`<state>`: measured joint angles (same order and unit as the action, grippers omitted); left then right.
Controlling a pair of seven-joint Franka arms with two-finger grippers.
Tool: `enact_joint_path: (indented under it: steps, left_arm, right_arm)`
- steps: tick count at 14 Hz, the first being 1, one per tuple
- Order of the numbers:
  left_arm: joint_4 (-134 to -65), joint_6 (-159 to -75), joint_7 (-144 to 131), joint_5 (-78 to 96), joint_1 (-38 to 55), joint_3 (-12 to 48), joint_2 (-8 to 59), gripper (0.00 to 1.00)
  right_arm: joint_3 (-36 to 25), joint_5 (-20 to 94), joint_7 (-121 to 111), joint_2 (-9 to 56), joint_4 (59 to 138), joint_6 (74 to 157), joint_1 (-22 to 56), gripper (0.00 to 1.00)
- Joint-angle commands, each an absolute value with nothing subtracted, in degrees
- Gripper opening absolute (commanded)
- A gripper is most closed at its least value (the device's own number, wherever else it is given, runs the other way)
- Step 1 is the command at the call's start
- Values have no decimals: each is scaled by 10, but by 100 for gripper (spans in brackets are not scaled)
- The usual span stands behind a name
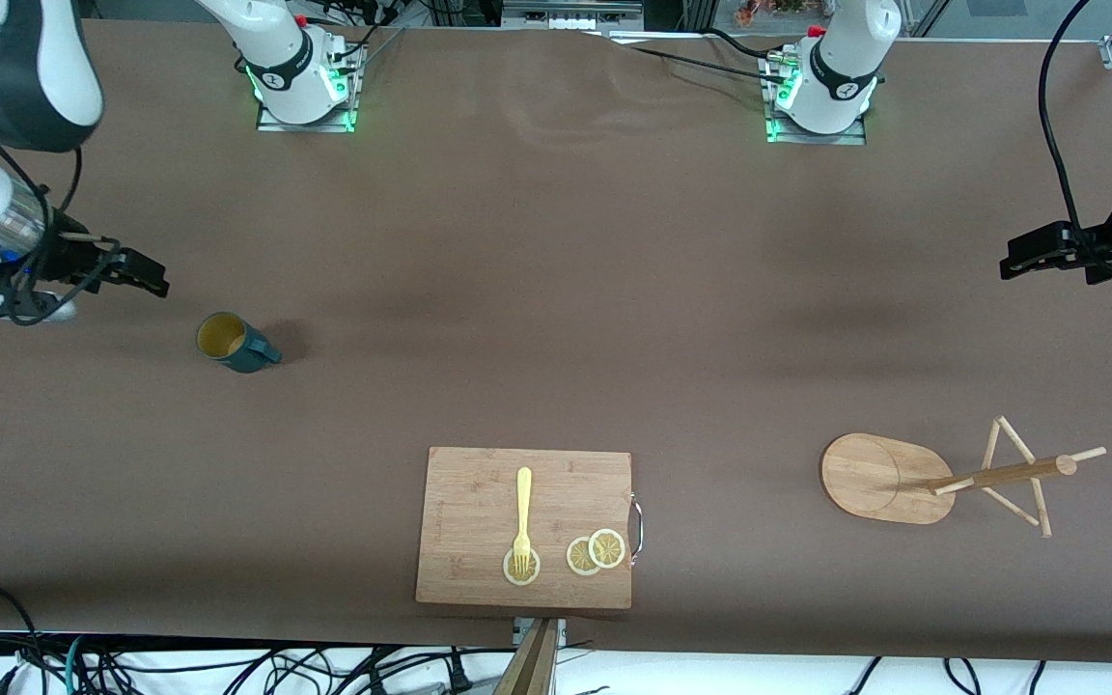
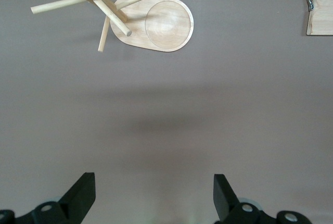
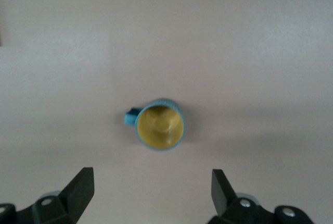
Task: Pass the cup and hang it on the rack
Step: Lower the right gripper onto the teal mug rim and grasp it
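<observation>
Next, my right gripper reaches the cup and grabs its rim (image 1: 206,328) opposite the handle, which leaves the cup's handle free to hang on the rack (image 1: 879,478).
The cup (image 1: 233,343), dark teal with a mustard-yellow inside, stands upright on the table toward the right arm's end. It also shows in the right wrist view (image 3: 160,127), ahead of the open fingers. My right gripper (image 1: 152,280) (image 3: 152,179) is open and empty, up over bare table beside the cup, not touching it. The rack (image 1: 879,478), a light wooden mug tree with an oval base and angled pegs, stands toward the left arm's end and shows in the left wrist view (image 2: 161,23). My left gripper (image 1: 1012,263) (image 2: 153,182) is open and empty over bare table, apart from the rack.
A bamboo cutting board (image 1: 479,502) with a metal handle lies near the table's front edge in the middle, carrying a yellow fork (image 1: 522,516) and lemon slices (image 1: 597,552). Its corner shows in the left wrist view (image 2: 320,10). Cables hang by the left arm.
</observation>
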<state>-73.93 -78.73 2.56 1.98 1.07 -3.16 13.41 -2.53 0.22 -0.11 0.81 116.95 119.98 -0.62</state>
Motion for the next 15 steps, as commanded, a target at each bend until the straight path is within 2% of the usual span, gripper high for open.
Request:
enact_joint_path:
  steps: [1, 4, 7, 11, 13, 14, 15]
  left_arm:
    - [-720, -780, 19, 24, 14, -35, 144, 100]
    - [-720, -780, 19, 23, 14, -36, 143, 100]
    - [-720, -780, 19, 24, 14, -37, 143, 100]
    - [-720, -780, 19, 24, 14, -37, 143, 100]
    - [-720, -780, 19, 24, 14, -37, 143, 100]
    - [-720, -780, 20, 24, 14, -37, 143, 100]
    - [-720, -780, 20, 24, 14, -37, 143, 100]
  right_arm:
    - [-26, -23, -11, -38, 1300, 1350, -10, 100]
    - [-26, -25, -18, -17, 1361, 1474, -10, 100]
    - [-45, -28, -89, 44, 1364, 1540, -11, 100]
    - [-46, -28, -91, 92, 1368, 1586, -11, 97]
    - [-46, -28, -88, 112, 1368, 1609, -11, 89]
    - [-46, -28, -87, 117, 1368, 1615, -11, 80]
    - [-46, -28, -85, 122, 1368, 1616, -11, 67]
